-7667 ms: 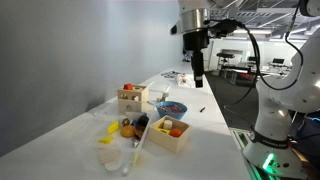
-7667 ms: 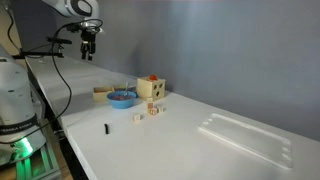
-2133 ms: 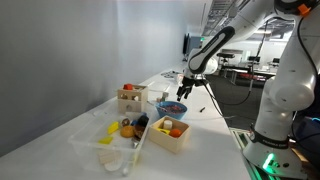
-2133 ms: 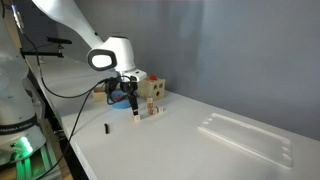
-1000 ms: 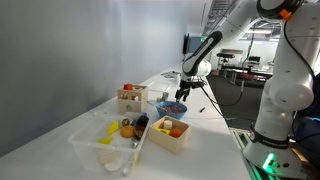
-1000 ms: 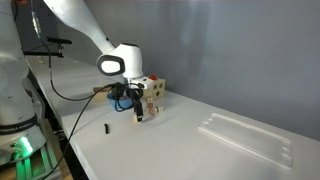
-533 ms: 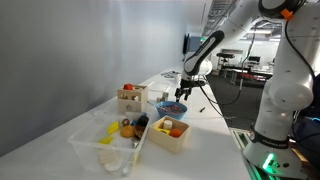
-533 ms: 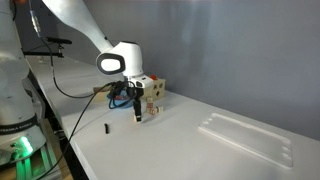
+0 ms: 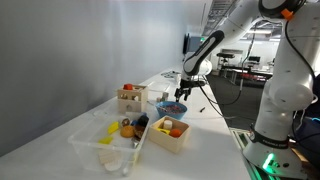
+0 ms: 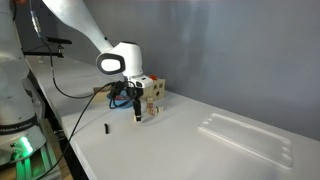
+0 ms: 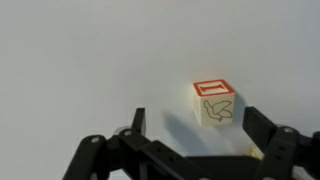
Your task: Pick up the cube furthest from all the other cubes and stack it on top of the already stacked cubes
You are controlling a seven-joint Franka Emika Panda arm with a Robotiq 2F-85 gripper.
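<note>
My gripper should grab the wooden cube by its opposite sides from above next, so the wooden cube's bottom stays free for stacking on the already stacked cubes.
In the wrist view a small wooden cube (image 11: 214,103) with a red-framed top and a bird drawn on its side sits on the white table. My gripper (image 11: 198,126) is open, with one dark finger on each side of the cube and not touching it. In an exterior view the gripper (image 10: 137,116) is low over the table and hides that cube. The other cubes (image 10: 155,108) stand just beside it, in front of a wooden box (image 10: 151,88). In an exterior view the gripper (image 9: 182,93) hangs behind the blue bowl; small cubes show beside the bowl there.
A blue bowl (image 10: 122,97) sits close to the arm and also shows in an exterior view (image 9: 172,106). A small black object (image 10: 106,128) lies near the table's front edge. A wooden tray (image 9: 170,132) and a clear bin of items (image 9: 110,140) stand further along.
The arm came down from high above the table to the lone cube. Over the last second it shifted slightly and lowered; in the last half second nothing visibly moved.
</note>
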